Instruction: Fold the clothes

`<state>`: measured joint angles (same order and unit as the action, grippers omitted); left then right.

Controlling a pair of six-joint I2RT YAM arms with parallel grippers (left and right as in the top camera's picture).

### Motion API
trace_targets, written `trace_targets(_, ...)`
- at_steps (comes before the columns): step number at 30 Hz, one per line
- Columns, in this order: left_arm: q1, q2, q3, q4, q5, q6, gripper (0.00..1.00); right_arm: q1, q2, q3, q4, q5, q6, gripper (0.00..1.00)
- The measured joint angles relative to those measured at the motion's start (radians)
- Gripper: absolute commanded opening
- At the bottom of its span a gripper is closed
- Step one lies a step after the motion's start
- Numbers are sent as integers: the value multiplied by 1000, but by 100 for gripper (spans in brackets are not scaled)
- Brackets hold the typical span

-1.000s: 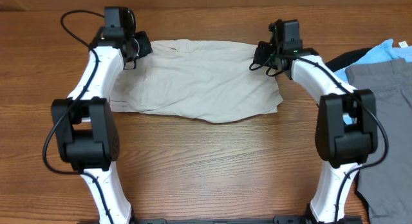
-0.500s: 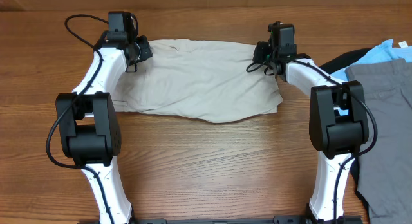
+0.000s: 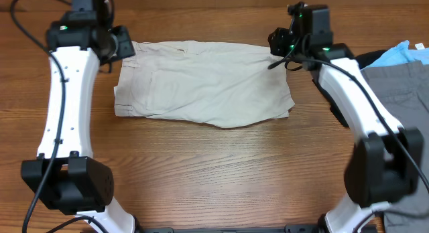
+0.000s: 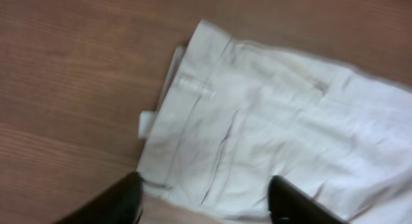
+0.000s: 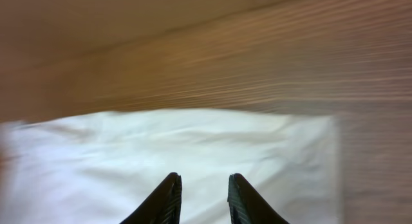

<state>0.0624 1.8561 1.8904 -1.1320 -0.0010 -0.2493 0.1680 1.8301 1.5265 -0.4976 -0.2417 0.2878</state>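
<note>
Next, my left gripper grabs the pale beige shorts by the waistband end (image 3: 127, 84) at the welt pocket (image 3: 150, 80) to fold that end over the rest.
The clothes at hand are pale beige shorts (image 3: 204, 82), lying flat and folded in the upper middle of the wooden table. My left gripper (image 3: 123, 45) hovers over their upper left corner. In the left wrist view the left gripper (image 4: 206, 199) stands open above the waistband and welt pocket of the shorts (image 4: 270, 127), with nothing between its fingers. My right gripper (image 3: 277, 44) hangs over the upper right corner. In the right wrist view the right gripper (image 5: 203, 188) has its jaws a little apart above the shorts (image 5: 161, 147), and it holds nothing.
More clothes lie stacked at the right edge: a grey garment (image 3: 401, 92), with a light blue one (image 3: 409, 52) and a black one (image 3: 362, 61) beneath it. Bare wood (image 3: 221, 173) shows in front of the shorts.
Both grippers have opened and let go of the shorts' upper corners. The arms have lifted away, the left one swinging outward to the left. The shorts lie where they were.
</note>
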Motion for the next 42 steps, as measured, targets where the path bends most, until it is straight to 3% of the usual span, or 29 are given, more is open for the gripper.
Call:
trace_targets(6,67,119,-19,-44,82,79,86,92,-26,9,-108,-92,23,39)
trace_targets(18,104,366,-26,-15,163,149,92,308,0,9,-90,-10,27,39)
trace_targets(22,112,393,-27,14,166,158,92,319,44,9,-51,1,39,32)
trace_targets(42,132,396,-33,94,208,180,90,408,279,9,117,3,79,29)
